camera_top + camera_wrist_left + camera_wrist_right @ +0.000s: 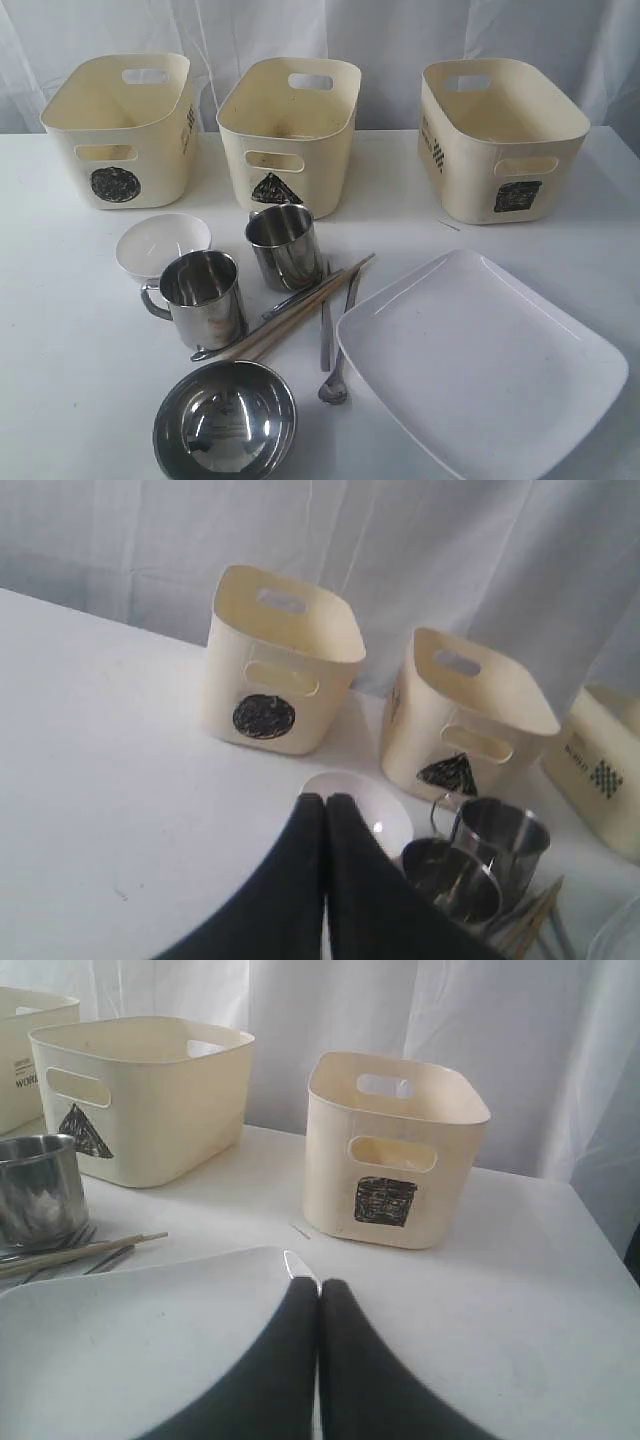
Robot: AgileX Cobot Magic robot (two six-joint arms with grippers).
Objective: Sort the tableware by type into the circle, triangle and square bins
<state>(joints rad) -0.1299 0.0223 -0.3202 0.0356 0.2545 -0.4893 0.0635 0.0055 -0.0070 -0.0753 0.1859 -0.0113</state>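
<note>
I will next grab the small white bowl by its rim [124,238] with my left gripper, to sort the bowl into the circle bin [120,130].
Three cream bins line the back: circle bin [120,130], triangle bin [288,132], square bin [500,138]. In front lie a small white bowl [162,243], two steel mugs [203,296] [284,245], a steel bowl [225,421], wooden chopsticks [290,309], steel cutlery [327,340] and a large white square plate [480,365]. No gripper shows in the exterior view. In the left wrist view my left gripper [326,802] is shut and empty, well short of the white bowl [375,815] and pointing towards it. My right gripper [320,1288] is shut and empty in front of the plate [180,1310], facing the square bin [395,1150].
A white curtain [320,40] hangs behind the bins. The table [60,340] has bare surface at the left and in front of the circle bin. Its right edge runs close beside the square bin.
</note>
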